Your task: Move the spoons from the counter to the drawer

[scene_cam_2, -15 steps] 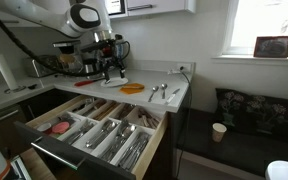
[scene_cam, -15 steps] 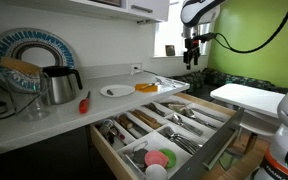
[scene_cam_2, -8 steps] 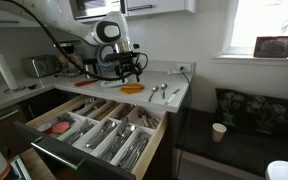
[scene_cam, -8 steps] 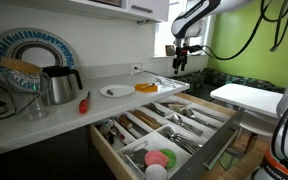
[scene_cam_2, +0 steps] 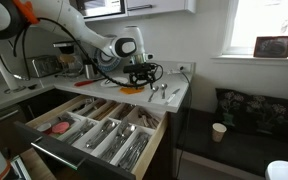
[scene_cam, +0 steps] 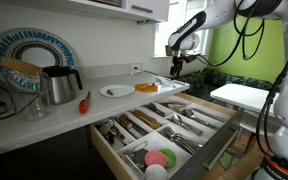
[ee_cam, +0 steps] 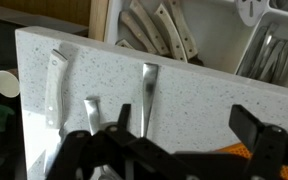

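Note:
My gripper grabs the spoon nearest the orange item across its slim handle next, to lay it lengthwise in the drawer.
Two slim silvery spoons (ee_cam: 147, 95) and a white-handled knife lie side by side on the white counter (ee_cam: 204, 90) near its end, also seen in both exterior views (scene_cam: 165, 82) (scene_cam_2: 160, 92). My gripper (ee_cam: 184, 132) hovers just above the counter, with the spoons beside and under one finger; its jaws are open and empty. It also shows in both exterior views (scene_cam: 176, 62) (scene_cam_2: 142, 74). The drawer (scene_cam: 219, 150) is pulled out below the counter, with white dividers and cutlery in its compartments (scene_cam_2: 109, 135).
An orange flat item (scene_cam_2: 132, 89) lies beside the spoons, under my gripper. A white plate (scene_cam: 116, 91), a red-handled utensil (scene_cam: 84, 102) and a kettle (scene_cam: 59, 85) stand further along. A separate white table (scene_cam: 249, 95) is beyond the drawer.
My gripper has moved in over the counter and lower, from out past its edge to just over the spoons. The spoons have not moved.

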